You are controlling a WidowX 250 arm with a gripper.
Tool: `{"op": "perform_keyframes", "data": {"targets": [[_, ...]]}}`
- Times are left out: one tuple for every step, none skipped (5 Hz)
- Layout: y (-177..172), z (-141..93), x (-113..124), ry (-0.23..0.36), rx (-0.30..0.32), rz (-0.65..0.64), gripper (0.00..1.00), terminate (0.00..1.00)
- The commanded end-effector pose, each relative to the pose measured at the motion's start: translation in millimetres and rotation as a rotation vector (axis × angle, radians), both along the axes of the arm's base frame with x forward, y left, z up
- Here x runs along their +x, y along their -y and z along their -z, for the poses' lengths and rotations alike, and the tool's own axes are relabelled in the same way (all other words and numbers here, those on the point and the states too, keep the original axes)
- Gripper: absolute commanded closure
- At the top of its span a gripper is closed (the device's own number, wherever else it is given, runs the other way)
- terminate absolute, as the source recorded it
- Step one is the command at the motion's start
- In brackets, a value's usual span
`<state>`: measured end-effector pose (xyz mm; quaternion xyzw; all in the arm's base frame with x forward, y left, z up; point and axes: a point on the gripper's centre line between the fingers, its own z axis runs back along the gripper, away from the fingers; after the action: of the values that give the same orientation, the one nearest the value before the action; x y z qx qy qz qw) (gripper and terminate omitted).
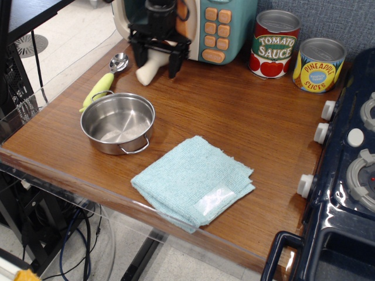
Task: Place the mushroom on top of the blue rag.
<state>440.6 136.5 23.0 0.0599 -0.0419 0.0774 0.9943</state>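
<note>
My gripper will next set the mushroom on top of the blue rag (190, 175), and for that it will grab the mushroom by its cream stem (150, 68).
The mushroom (146, 71) lies on the wooden table at the back left, in front of the teal toy appliance. Only its cream stem shows; the cap is hidden behind the gripper. My gripper (157, 60) is low over the mushroom, open, with one black finger on each side of it. I cannot tell whether the fingers touch it. The blue rag (190, 175) lies folded near the front edge of the table, with its whitish label patch toward the front right, far from the gripper.
A steel pot (117, 122) stands left of the rag. A yellow-handled spoon (102, 85) lies behind the pot. The teal appliance (225, 26), a tomato sauce can (275, 44) and a pineapple can (318, 64) line the back. A toy stove (351, 175) fills the right side.
</note>
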Motion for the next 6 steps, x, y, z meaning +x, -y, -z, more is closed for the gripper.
{"op": "perform_keyframes", "data": {"targets": [[-6,-19,-11,0.038,0.043,0.003,1.00,0.00],[-2,-19,-14,0.038,0.039,0.015,1.00,0.00],[3,-28,-14,0.062,0.032,0.033,1.00,0.00],[7,-47,-11,0.112,0.020,0.036,1.00,0.00],[9,-74,-12,0.168,0.012,0.042,1.00,0.00],[10,-97,-34,0.219,-0.002,0.044,1.00,0.00]]}}
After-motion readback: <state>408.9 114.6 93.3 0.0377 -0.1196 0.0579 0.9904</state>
